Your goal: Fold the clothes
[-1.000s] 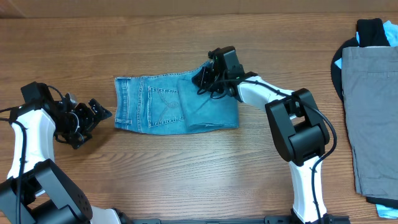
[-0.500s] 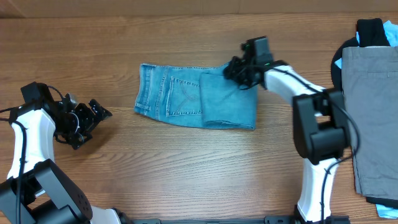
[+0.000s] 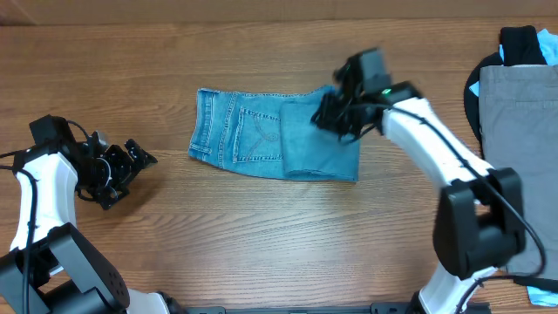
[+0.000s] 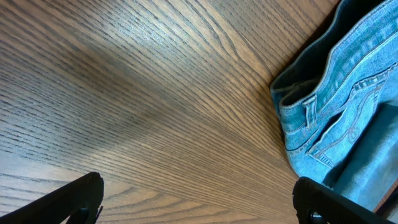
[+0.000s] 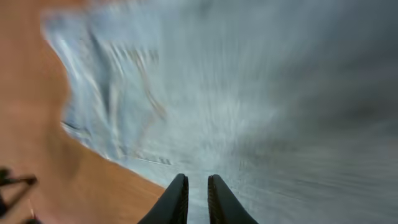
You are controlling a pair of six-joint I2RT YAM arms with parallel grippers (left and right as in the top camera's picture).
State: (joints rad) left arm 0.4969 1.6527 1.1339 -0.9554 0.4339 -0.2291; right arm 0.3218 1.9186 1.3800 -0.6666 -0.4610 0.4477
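Observation:
I need to grab the jeans by the waistband edge [image 3: 202, 122] next with my left gripper, so that end of the jeans can fold over onto the folded layer [image 3: 319, 146].
The folded light blue jeans [image 3: 261, 139] lie on the wooden table [image 3: 261, 235], back pocket up at the left and a folded layer at the right. My right gripper [image 3: 335, 119] hovers over their right part; in the blurred right wrist view its fingers [image 5: 197, 199] are almost together with nothing between them, above the denim [image 5: 249, 93]. My left gripper [image 3: 131, 161] is open and empty, left of the jeans and apart from them. The left wrist view shows its fingers [image 4: 196, 199] wide apart over bare wood, with the jeans' waistband [image 4: 348, 106] at the right.
A pile of other clothes lies at the table's right edge: a grey garment [image 3: 523, 131] on top, with black cloth [image 3: 521, 44] and blue cloth beneath.
The right gripper dragged the jeans to the right, then came off them and rose over the folded part. The jeans have lain still for the last half second. The left arm has not moved.

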